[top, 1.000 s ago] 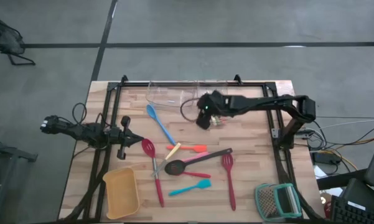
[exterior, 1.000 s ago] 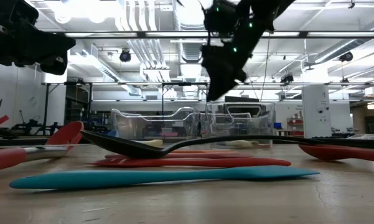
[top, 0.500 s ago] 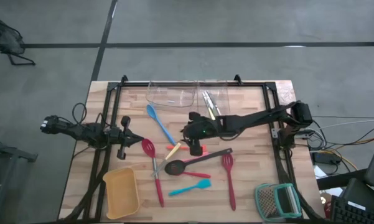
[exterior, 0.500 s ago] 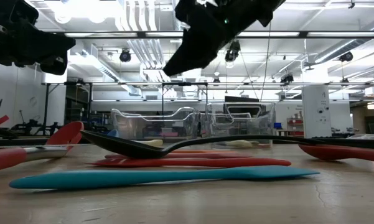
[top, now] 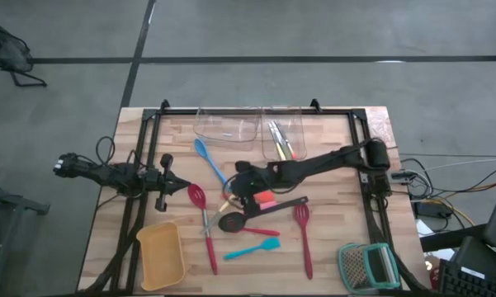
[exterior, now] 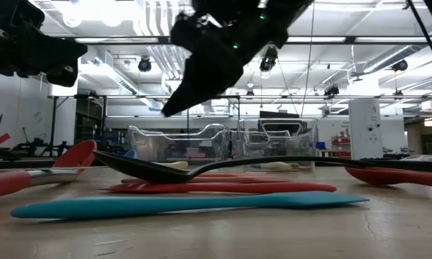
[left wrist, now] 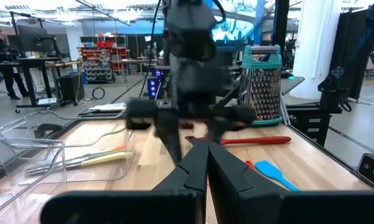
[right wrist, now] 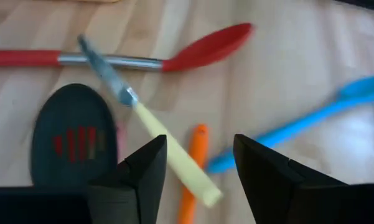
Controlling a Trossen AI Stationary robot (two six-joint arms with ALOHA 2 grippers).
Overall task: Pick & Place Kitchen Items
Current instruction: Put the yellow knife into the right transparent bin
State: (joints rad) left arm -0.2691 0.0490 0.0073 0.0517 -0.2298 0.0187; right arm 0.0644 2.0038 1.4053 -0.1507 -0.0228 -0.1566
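Observation:
The robot's right gripper needs to reach the knife and pick it up by its yellow handle (right wrist: 177, 158), so that it can put the knife in the clear tub.
Several utensils lie flat on the wooden table: a blue spoon (top: 210, 162), a red spoon (top: 201, 216), a black slotted spoon (top: 256, 213), a long red slotted spoon (top: 304, 239), a teal spatula (top: 252, 247) and an orange spatula (top: 264, 198). My right gripper (top: 235, 180) is open above the table's middle. In the right wrist view its fingers (right wrist: 261, 174) stand over a yellow-handled knife (right wrist: 168, 149) and the orange spatula's handle (right wrist: 190, 180) without touching them. My left gripper (top: 162, 185) is shut and waits at the left side.
Two clear tubs (top: 228, 125) stand at the far edge; the right one holds yellow-handled cutlery (top: 281, 140). A yellow tray (top: 161, 254) sits at the near left and a teal-framed grater (top: 368, 266) at the near right. A black frame (top: 140, 165) runs along the table's sides.
My right gripper has swung from over the right clear tub toward the table's near-left, and now hangs over the yellow-handled knife and orange spatula in the middle. The utensils on the table have stayed where they were.

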